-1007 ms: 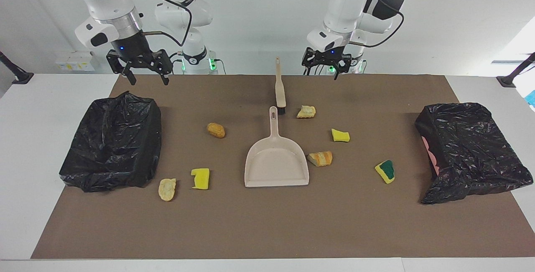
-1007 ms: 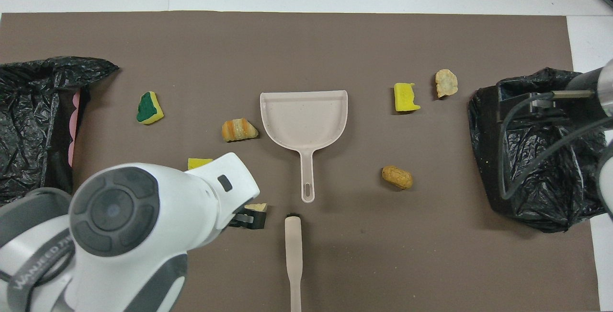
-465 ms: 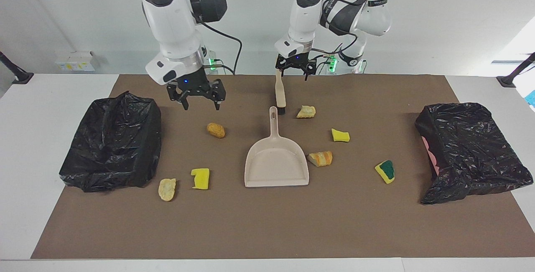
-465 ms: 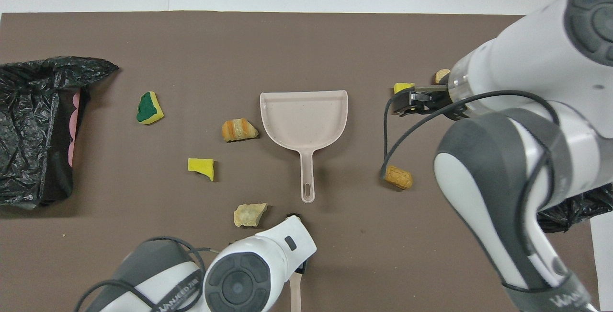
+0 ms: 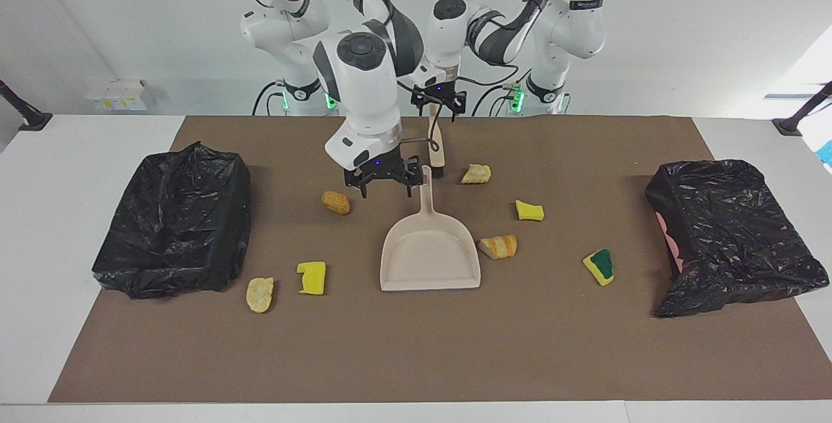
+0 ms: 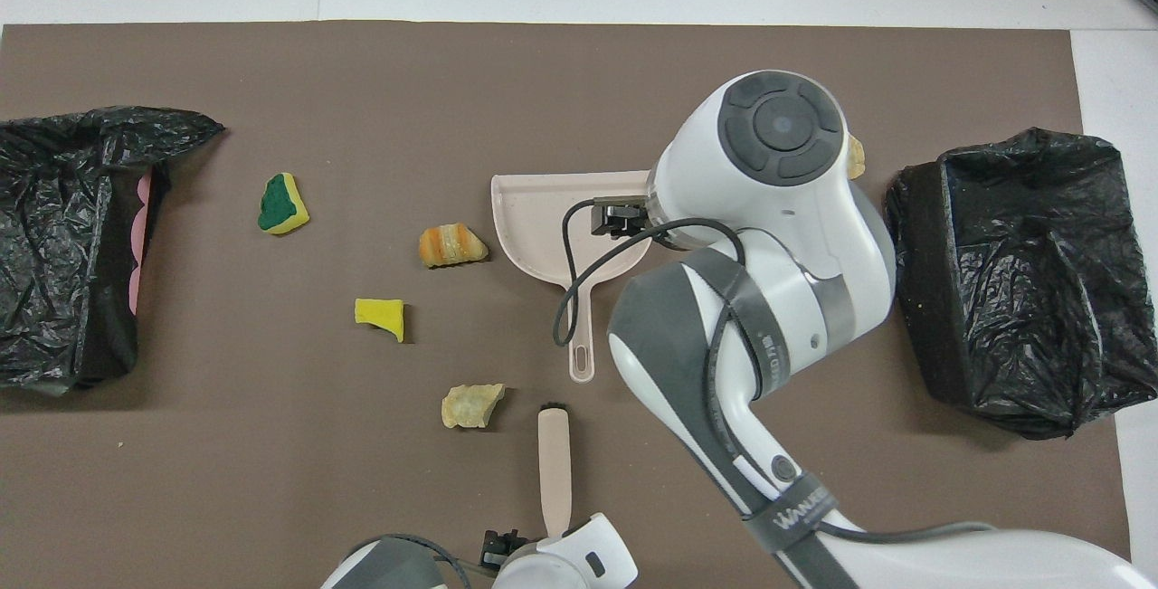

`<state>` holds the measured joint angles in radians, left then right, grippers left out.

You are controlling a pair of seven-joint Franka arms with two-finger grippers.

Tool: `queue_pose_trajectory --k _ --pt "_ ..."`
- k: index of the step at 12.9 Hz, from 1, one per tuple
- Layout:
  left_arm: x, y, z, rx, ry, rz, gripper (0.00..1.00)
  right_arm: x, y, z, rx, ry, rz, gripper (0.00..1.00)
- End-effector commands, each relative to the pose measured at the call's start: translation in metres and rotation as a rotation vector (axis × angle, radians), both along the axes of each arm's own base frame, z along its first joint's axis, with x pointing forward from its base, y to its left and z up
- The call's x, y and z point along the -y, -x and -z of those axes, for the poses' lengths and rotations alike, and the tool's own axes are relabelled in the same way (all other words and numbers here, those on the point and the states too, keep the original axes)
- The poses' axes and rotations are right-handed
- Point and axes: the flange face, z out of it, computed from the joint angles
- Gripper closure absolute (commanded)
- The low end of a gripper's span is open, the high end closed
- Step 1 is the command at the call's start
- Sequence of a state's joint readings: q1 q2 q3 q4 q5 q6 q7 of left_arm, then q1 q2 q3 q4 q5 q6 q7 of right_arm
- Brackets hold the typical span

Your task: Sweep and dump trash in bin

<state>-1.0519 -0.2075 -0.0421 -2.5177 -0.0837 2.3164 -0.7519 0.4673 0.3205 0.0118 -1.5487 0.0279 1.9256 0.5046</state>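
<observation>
The dustpan's broad tray is too wide for the gripper's fingers, so my right gripper should grab the dustpan by its slim handle (image 6: 583, 335) next.
Several trash scraps lie on the brown mat: a brown nugget (image 5: 335, 202), a bread chunk (image 5: 476, 173), a yellow sponge (image 5: 529, 210), a striped bread piece (image 5: 498, 246), a green-topped sponge (image 5: 599, 266), another yellow sponge (image 5: 312, 277) and a tan chunk (image 5: 260, 294). The beige dustpan (image 5: 429, 254) lies mid-mat, its handle pointing at the robots. The beige brush (image 5: 435, 143) lies just past that handle, nearer the robots. My right gripper (image 5: 386, 188) hangs open, high above the dustpan. Open too, my left gripper (image 5: 440, 113) is over the brush handle's end.
A bin lined with a black bag (image 5: 175, 218) stands at the right arm's end of the mat, and a second one (image 5: 728, 234) at the left arm's end. In the overhead view my right arm covers part of the dustpan (image 6: 543, 209) and the scraps beside it.
Both arms have swung in toward the middle. The right gripper came from beside its bin to high above the dustpan. The left gripper shifted over the brush handle's end.
</observation>
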Motion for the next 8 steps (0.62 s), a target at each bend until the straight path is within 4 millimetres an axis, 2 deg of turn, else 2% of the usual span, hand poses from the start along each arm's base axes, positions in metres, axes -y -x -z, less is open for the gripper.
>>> queue_pose_trajectory --k 1,3,5,6,7,8 --pt "-0.002 0.028 0.012 0.009 0.028 -0.059 0.0 -0.03 0.009 0.023 -0.024 -0.008 0.023 0.0" --pt "0.0 0.029 0.011 0.01 0.031 -0.09 0.04 -0.044 0.023 0.047 -0.038 -0.001 0.002 0.0" --pt "-0.001 0.028 0.012 0.008 0.028 -0.096 0.54 -0.063 0.041 0.068 -0.059 -0.016 -0.023 0.0" --pt "-0.002 0.026 0.012 0.007 0.026 -0.102 0.81 -0.065 0.049 0.079 -0.073 -0.013 -0.023 0.0" --pt "-0.002 0.024 0.012 0.007 0.026 -0.11 1.0 -0.065 0.058 0.09 -0.091 -0.027 -0.015 0.0" --pt "-0.003 0.021 0.012 0.008 0.028 -0.114 1.0 -0.069 0.072 0.098 -0.113 -0.042 -0.01 0.0"
